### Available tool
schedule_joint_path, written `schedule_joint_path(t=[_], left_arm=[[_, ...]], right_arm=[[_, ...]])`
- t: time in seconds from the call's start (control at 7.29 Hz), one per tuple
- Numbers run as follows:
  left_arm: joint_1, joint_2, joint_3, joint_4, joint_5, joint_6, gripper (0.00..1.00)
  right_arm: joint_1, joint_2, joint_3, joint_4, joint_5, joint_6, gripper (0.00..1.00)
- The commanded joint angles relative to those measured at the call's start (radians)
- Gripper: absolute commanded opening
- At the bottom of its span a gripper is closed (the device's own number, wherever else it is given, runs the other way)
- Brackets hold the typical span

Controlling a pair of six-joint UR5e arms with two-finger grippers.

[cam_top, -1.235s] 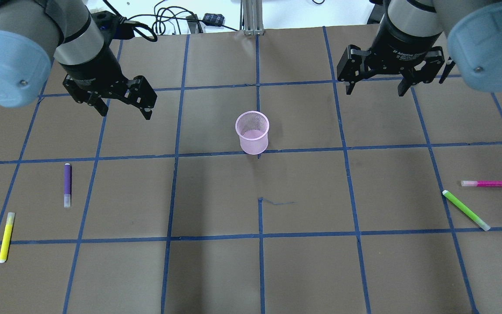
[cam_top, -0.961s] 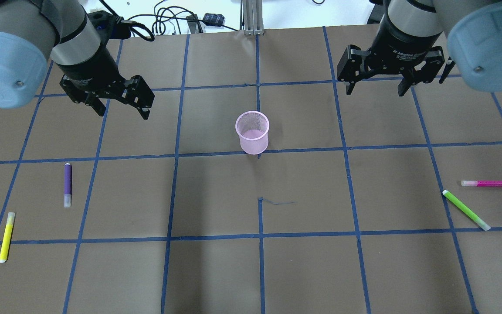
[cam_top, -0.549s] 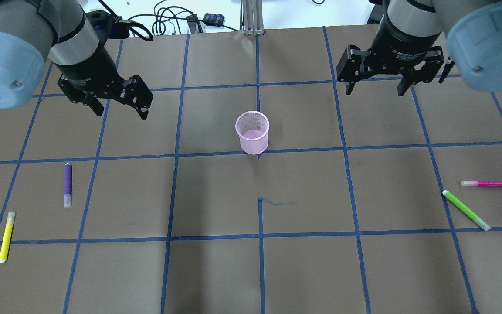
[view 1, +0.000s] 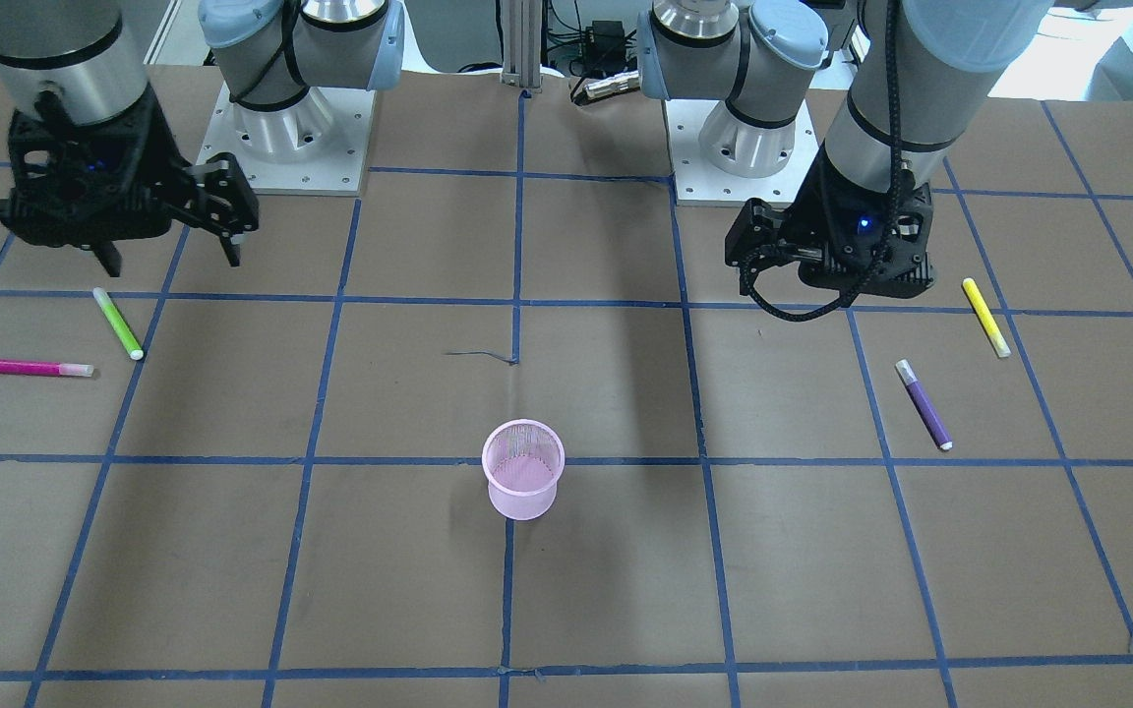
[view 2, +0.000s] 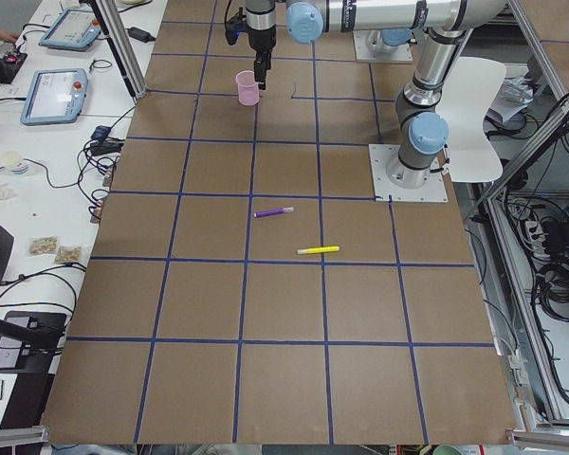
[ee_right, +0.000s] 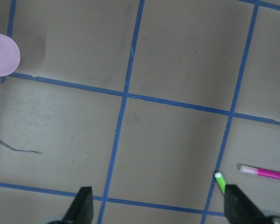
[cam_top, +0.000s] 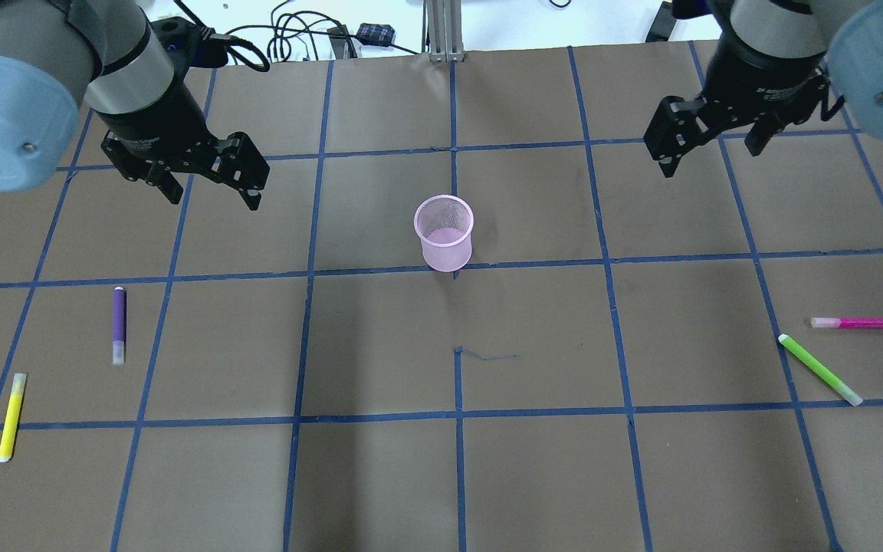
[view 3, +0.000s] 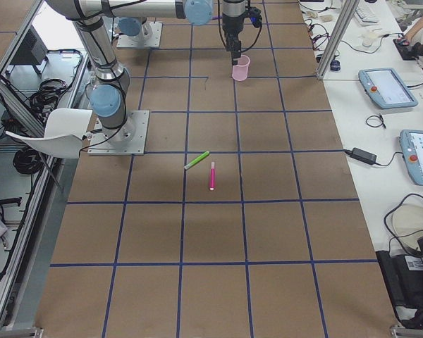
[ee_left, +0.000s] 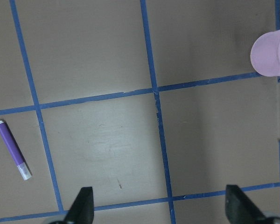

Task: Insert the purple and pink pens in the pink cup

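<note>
I need to drop the pink pen tip-first into the pink cup (view 1: pixel 523 470), so my right gripper should grab the pen by its body (view 1: pixel 26 367) next.
The pink mesh cup (cam_top: pixel 444 232) stands upright mid-table, and it also shows in the front view (view 1: pixel 523 482). The purple pen (cam_top: pixel 119 324) lies flat on the left side and shows in the left wrist view (ee_left: pixel 12 150). The pink pen (cam_top: pixel 858 323) lies flat at the far right and shows in the right wrist view (ee_right: pixel 266 172). My left gripper (cam_top: pixel 214 198) hangs open and empty above the table, behind the purple pen and left of the cup. My right gripper (cam_top: pixel 710 157) hangs open and empty at the back right, well behind the pink pen.
A yellow pen (cam_top: pixel 11 416) lies near the left edge, in front of the purple pen. A green pen (cam_top: pixel 820 369) lies just beside the pink pen. Cables (cam_top: pixel 288 34) lie beyond the table's far edge. Both arm bases (view 1: pixel 286 138) stand at the robot's side.
My right gripper has moved to the right and turned a little. My left gripper has barely moved. The pens and the cup have not moved.
</note>
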Motion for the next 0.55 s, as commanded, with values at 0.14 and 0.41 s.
schedule_joint_path(t=[0.14,0.41], left_arm=[[0.010,-0.013,-0.001,0.009,0.003,0.001,1.00],[0.108,-0.029,-0.003,0.009,-0.006,0.003,1.00]], right_arm=[[-0.315,0.013,0.030,0.037,0.060,-0.562,1.00],[-0.465,0.051,0.055,0.025,0.111,-1.061,1.00]])
